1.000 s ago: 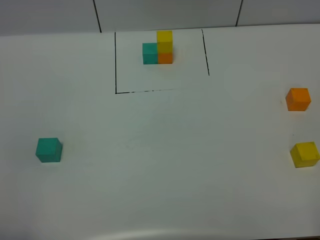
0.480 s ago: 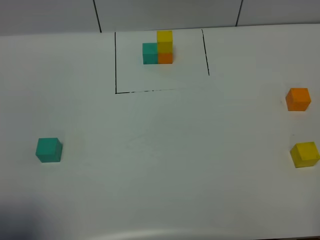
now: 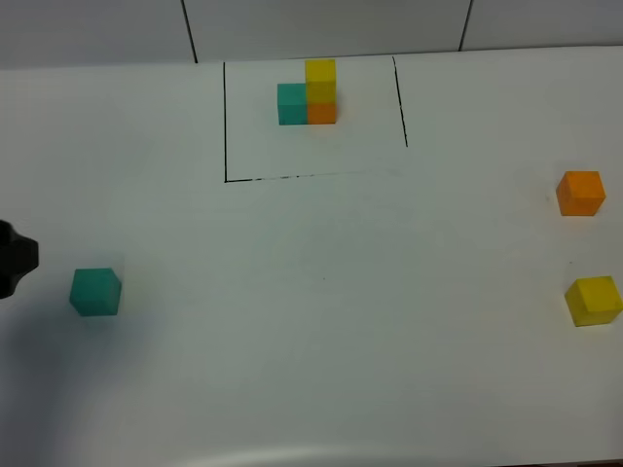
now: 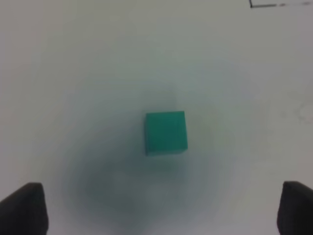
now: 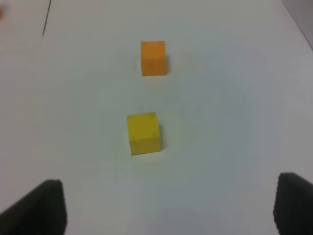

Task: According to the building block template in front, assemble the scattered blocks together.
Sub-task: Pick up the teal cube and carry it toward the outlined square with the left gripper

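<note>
I need to match the building block template (image 3: 308,92), so I should next grab the teal cube (image 3: 95,292) by its opposite sides with my left gripper.
The building block template (image 3: 308,92) stands at the back inside a thin black outline (image 3: 226,126): teal beside orange, yellow on top. Of the scattered blocks, the teal cube (image 3: 95,292) lies at the left, the orange cube (image 3: 581,193) and the yellow cube (image 3: 594,300) at the right edge. My left gripper (image 4: 159,210) hovers open just short of the teal cube (image 4: 166,132); only a black part of that arm (image 3: 14,258) shows in the high view. My right gripper (image 5: 166,208) is open, with the yellow cube (image 5: 144,133) ahead and the orange cube (image 5: 153,58) beyond it.
The white table (image 3: 321,321) fills the view, with its front edge curving along the bottom and a grey wall behind the template. A corner of the black outline (image 4: 264,4) shows in the left wrist view.
A black part of my left arm has come into the high view at the left edge, and its shadow now falls around the teal cube. No cube has moved.
</note>
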